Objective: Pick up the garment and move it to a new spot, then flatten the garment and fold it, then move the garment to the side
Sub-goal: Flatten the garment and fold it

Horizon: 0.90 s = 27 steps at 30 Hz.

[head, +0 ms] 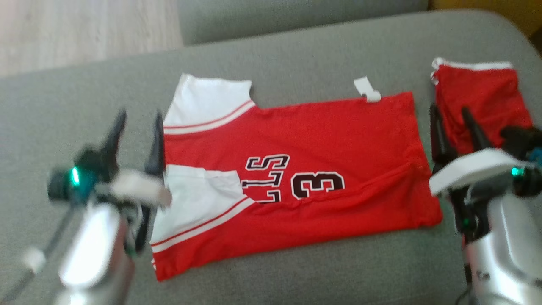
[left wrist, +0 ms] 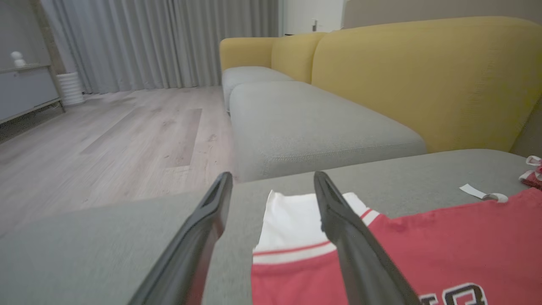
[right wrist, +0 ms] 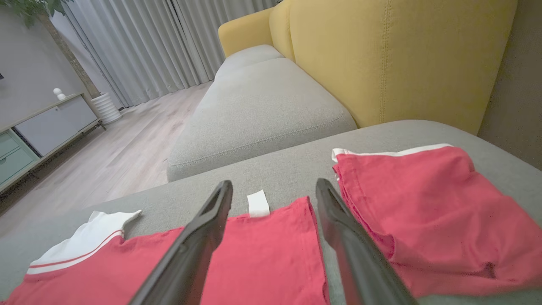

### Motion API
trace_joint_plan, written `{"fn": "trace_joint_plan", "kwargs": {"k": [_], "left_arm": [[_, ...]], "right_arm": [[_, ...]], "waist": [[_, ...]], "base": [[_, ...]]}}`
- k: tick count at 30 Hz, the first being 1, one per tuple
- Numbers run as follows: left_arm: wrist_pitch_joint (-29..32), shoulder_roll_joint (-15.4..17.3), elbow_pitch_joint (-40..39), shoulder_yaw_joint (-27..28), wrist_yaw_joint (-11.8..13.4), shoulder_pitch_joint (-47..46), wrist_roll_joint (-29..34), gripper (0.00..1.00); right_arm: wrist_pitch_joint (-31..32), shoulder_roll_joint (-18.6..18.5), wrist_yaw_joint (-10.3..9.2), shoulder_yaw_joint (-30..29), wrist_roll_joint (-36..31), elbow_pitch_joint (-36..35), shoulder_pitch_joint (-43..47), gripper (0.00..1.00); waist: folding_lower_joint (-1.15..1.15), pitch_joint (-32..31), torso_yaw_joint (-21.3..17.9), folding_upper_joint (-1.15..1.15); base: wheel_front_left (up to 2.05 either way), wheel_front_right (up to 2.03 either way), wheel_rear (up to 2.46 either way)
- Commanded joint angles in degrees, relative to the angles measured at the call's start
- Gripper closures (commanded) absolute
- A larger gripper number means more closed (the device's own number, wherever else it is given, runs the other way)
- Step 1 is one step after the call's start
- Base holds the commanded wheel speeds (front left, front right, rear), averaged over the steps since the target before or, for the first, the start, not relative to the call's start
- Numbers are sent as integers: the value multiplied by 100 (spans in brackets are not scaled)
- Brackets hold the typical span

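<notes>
My right gripper grabs the red jersey by its hem corner point(head: 407, 98) beside the white tag point(head: 366, 88) next to fold the jersey.
The garment point(head: 322, 156) is a red jersey with white sleeves and black lettering, lying spread flat on the grey cushion, folded along its near side. My left gripper point(head: 139, 116) stands open just off its sleeve end, nothing between the fingers. My right gripper point(head: 451, 111) is open at the hem end, in the gap between the jersey and a second red piece. In the left wrist view the white sleeve point(left wrist: 292, 224) lies between my open fingers point(left wrist: 360, 250). The right wrist view has the jersey's hem corner point(right wrist: 271, 250) and white tag point(right wrist: 258, 203) between my open fingers point(right wrist: 194, 245).
A second red garment with white trim point(head: 478, 97) lies at the cushion's far right. The grey ottoman cushion point(head: 296, 55) borders another grey seat point(left wrist: 309, 123) with a yellow backrest point(left wrist: 423, 80). Wooden floor point(head: 84, 29) lies beyond the far left edge.
</notes>
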Motion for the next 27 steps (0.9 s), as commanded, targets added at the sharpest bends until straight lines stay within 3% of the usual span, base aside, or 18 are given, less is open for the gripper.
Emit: {"fn": "trace_joint_plan", "kwargs": {"k": [1, 7, 11, 18, 27], "left_arm": [[127, 250, -114, 134, -116, -679, 51, 0], [1150, 664, 714, -108, -778, -2194, 30, 0], [1624, 860, 1238, -262, -932, -2831, 8, 0], [2036, 1153, 2236, -555, -1031, -3637, -97, 0], [2108, 1216, 2967, -874, -1046, -4147, -311, 0]], "right_arm": [[-66, -34, -4, 115, -56, -195, -414, 0], [-157, -167, -4, 232, -86, -66, -1246, 0], [-232, -237, -4, 289, -42, 32, -1608, 0], [-424, -269, -4, 423, 60, 234, -2079, 0], [-588, -246, -4, 533, 130, 423, -2370, 0]], "waist": [[-1, 422, -109, 0], [-1, 1123, -395, 0], [-1, 1386, -532, 0], [-1, 1777, -811, 0], [-1, 2052, -987, 0]], "base": [[0, 0, 0], [0, 0, 0], [0, 0, 0], [0, 0, 0], [0, 0, 0]]}}
